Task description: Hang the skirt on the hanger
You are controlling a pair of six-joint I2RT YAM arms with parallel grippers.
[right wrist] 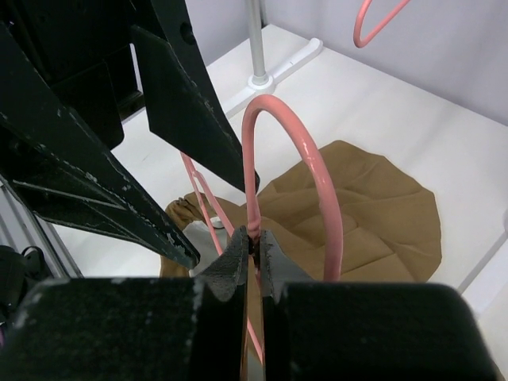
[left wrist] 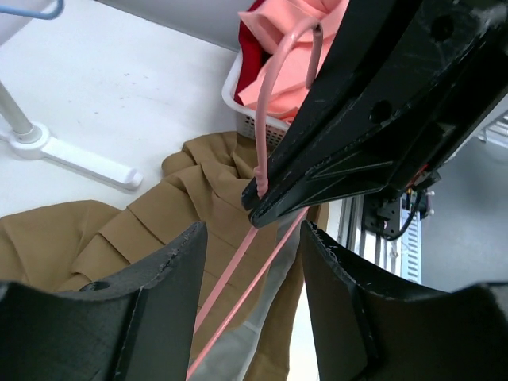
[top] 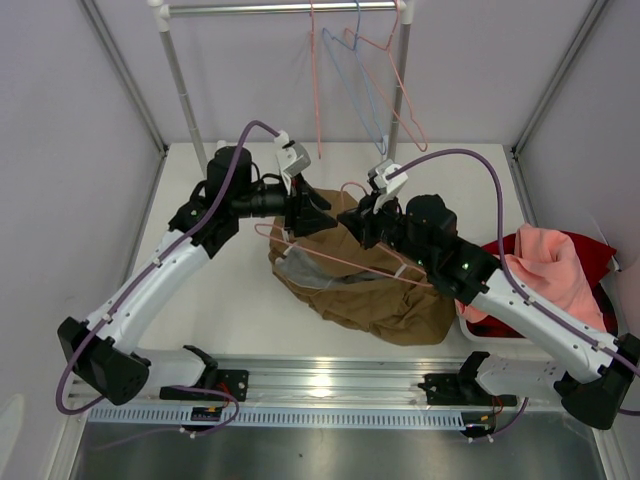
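I should next grab the pink hanger with my left gripper by the wire (top: 336, 218) beside its twisted neck. Then the hanger's hook stays free to hang.
The tan-brown skirt (top: 385, 290) lies crumpled mid-table, with its pale grey lining (top: 300, 268) showing at the left. A salmon-pink wire hanger (top: 340, 258) lies across it. My right gripper (top: 365, 212) is shut on the hanger's twisted neck (right wrist: 254, 228), and the hook (right wrist: 305, 151) arches up beside its fingers. My left gripper (top: 308, 215) is open just left of it. In the left wrist view the hanger's two wires (left wrist: 238, 278) run between the left gripper's (left wrist: 252, 238) spread fingers without touching them, above the skirt (left wrist: 119, 230).
A clothes rail (top: 280, 8) at the back carries more pink hangers (top: 405, 100) and a light blue hanger (top: 355, 90); its foot (left wrist: 71, 155) rests near the skirt. A white basket (top: 480, 330) at right holds salmon-pink cloth (top: 555, 265) over dark red cloth (top: 590, 250).
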